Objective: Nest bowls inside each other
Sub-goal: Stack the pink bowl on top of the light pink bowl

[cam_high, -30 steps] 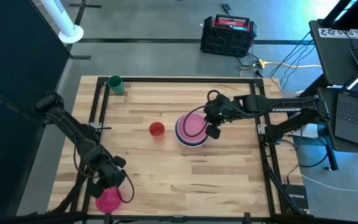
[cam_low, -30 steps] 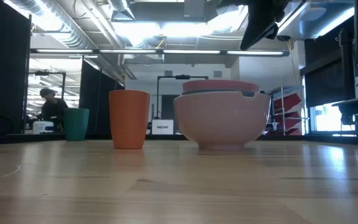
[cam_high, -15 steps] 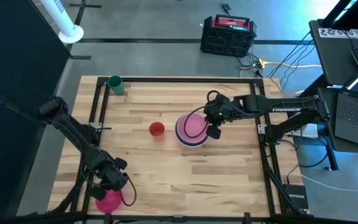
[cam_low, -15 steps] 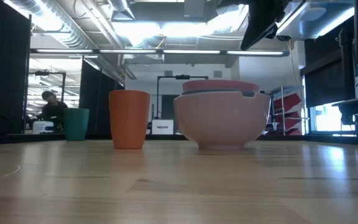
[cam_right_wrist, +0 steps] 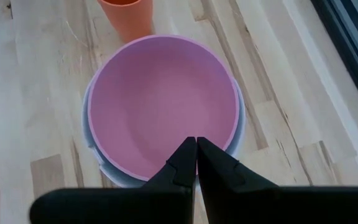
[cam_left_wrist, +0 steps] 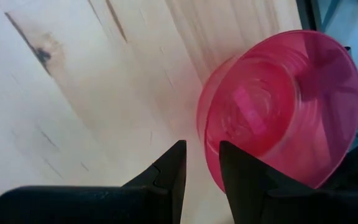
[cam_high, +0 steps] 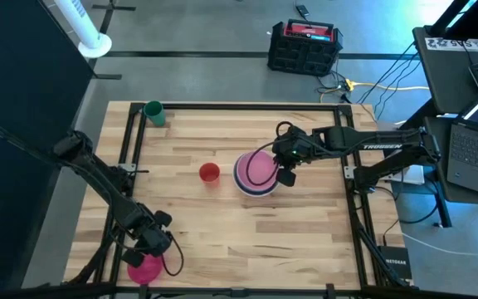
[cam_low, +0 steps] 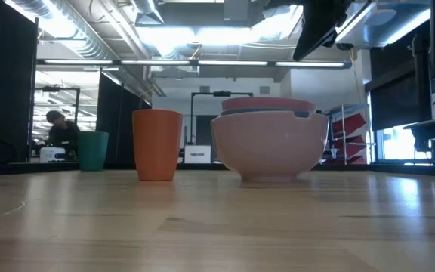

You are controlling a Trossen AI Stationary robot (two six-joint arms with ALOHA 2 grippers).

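The robot's left gripper next needs to pick up the magenta bowl by its rim (cam_left_wrist: 209,137), so that the bowl can be nested in the pale pink one.
A magenta bowl (cam_high: 142,270) (cam_left_wrist: 284,106) sits at the table's near left corner. My left gripper (cam_high: 154,247) (cam_left_wrist: 202,168) points down at its rim, open by a narrow gap. At mid-table stands a stack of nested bowls (cam_high: 256,173) (cam_low: 270,143), a pale pink bowl (cam_right_wrist: 163,102) innermost and light blue and white rims around it. My right gripper (cam_high: 285,176) (cam_right_wrist: 196,149) hangs shut above the stack's right side, clear of it. My left gripper comes from above, slanting down, at the magenta bowl's rim (cam_left_wrist: 201,118) on the side toward the table's middle. One finger (cam_left_wrist: 176,165) is outside the rim and one finger (cam_left_wrist: 232,165) over the inside. Whether either touches the rim I cannot tell.
A small red cup (cam_high: 209,172) (cam_low: 157,143) stands just left of the stack. A small green cup (cam_high: 153,112) (cam_low: 93,149) is at the far left corner. Bare wood lies between the stack and the magenta bowl.
My left gripper has sunk and edged toward the near edge, closer to the magenta bowl, which has stayed in place.
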